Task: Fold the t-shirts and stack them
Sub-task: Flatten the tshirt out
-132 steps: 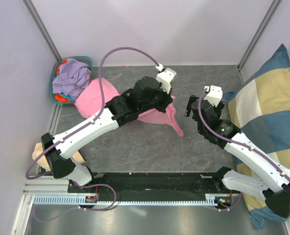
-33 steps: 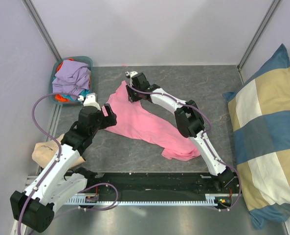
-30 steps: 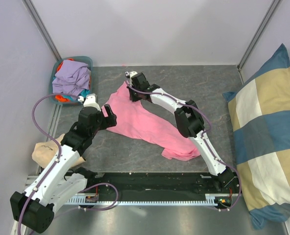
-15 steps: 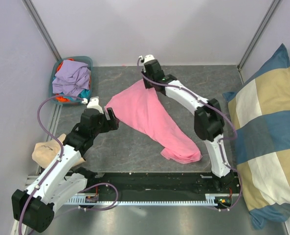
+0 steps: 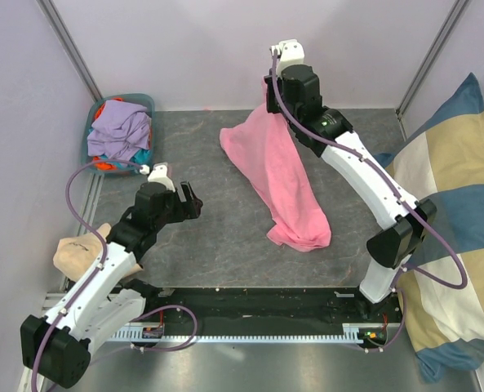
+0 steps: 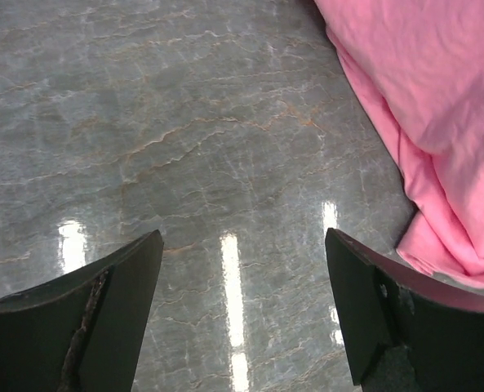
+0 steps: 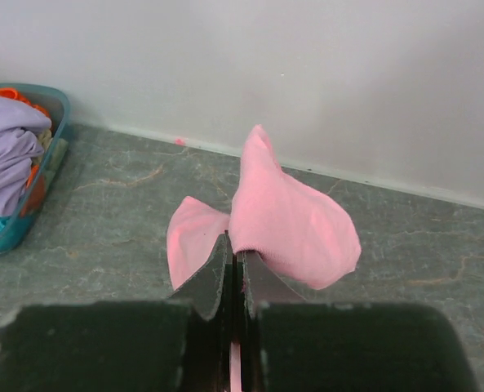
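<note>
The pink t-shirt on the tabletop should be spread out for folding. My left gripper will grab the bunched (image 5: 300, 233) lower end of the t-shirt next.
A bright pink t-shirt (image 5: 278, 175) hangs stretched from my raised right gripper (image 5: 268, 96) near the back wall down to the grey table, where its lower end lies bunched (image 5: 300, 233). The right gripper (image 7: 235, 245) is shut on a fold of the pink t-shirt (image 7: 295, 220). My left gripper (image 5: 191, 200) hovers low over the table, left of the shirt, jaws open with nothing between them (image 6: 242, 273); the pink t-shirt (image 6: 425, 114) fills that view's upper right. More t-shirts, lavender (image 5: 119, 126) on orange and teal, sit piled in a basket.
The teal basket (image 5: 91, 155) stands at the back left corner. A large blue-and-cream checked cushion (image 5: 450, 220) lies along the right side. A beige cloth (image 5: 78, 253) lies by the left arm. Walls close the back and left.
My right gripper has lifted and swung toward the back and somewhat left, pulling the pink t-shirt up off the table into a long hanging strip. The left gripper has opened, moving down and toward the near left.
</note>
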You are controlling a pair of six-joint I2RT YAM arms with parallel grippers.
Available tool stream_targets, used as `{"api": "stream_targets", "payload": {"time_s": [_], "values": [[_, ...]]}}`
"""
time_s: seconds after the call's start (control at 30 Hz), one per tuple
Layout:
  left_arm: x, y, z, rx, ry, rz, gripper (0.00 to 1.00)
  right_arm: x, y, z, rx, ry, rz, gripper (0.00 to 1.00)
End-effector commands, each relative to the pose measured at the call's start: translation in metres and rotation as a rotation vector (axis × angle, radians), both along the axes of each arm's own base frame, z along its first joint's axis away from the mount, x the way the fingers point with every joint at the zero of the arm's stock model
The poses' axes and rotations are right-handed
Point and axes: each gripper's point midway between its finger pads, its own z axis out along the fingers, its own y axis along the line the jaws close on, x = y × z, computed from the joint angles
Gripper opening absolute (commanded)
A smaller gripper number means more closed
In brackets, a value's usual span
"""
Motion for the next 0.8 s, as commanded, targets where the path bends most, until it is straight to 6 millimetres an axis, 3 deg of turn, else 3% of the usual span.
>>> {"api": "stream_targets", "payload": {"time_s": [0.0,0.1,0.13,0.17,0.2,0.27,0.33,0.47,0.77], "values": [[0.000,-0.019,0.002,-0.080,-0.016,-0.067,0.87,-0.018,-0.029,0.038,-0.002,-0.067,-0.074,0.00],[-0.008,-0.047,-0.010,-0.127,0.010,-0.131,0.87,-0.026,-0.044,0.045,-0.023,-0.085,-0.116,0.00],[-0.011,-0.054,-0.020,-0.123,0.031,-0.146,0.87,-0.026,-0.046,0.040,-0.036,-0.075,-0.123,0.00],[-0.020,-0.078,-0.020,-0.138,0.028,-0.217,0.88,-0.027,-0.047,0.038,-0.039,-0.072,-0.129,0.00],[-0.019,-0.085,-0.022,-0.135,0.025,-0.206,0.90,-0.028,-0.049,0.036,-0.044,-0.069,-0.133,0.00],[-0.025,-0.110,-0.031,-0.122,0.051,-0.249,0.91,-0.028,-0.049,0.026,-0.048,-0.049,-0.132,0.00],[-0.034,-0.141,-0.024,-0.144,0.038,-0.308,0.92,-0.029,-0.049,0.021,-0.041,-0.035,-0.133,0.00],[-0.046,-0.179,-0.039,-0.110,0.063,-0.376,0.92,-0.032,-0.048,0.016,-0.028,-0.023,-0.125,0.00],[-0.048,-0.221,-0.055,-0.122,0.066,-0.430,0.92,-0.037,-0.051,0.009,-0.035,-0.008,-0.127,0.00]]}}
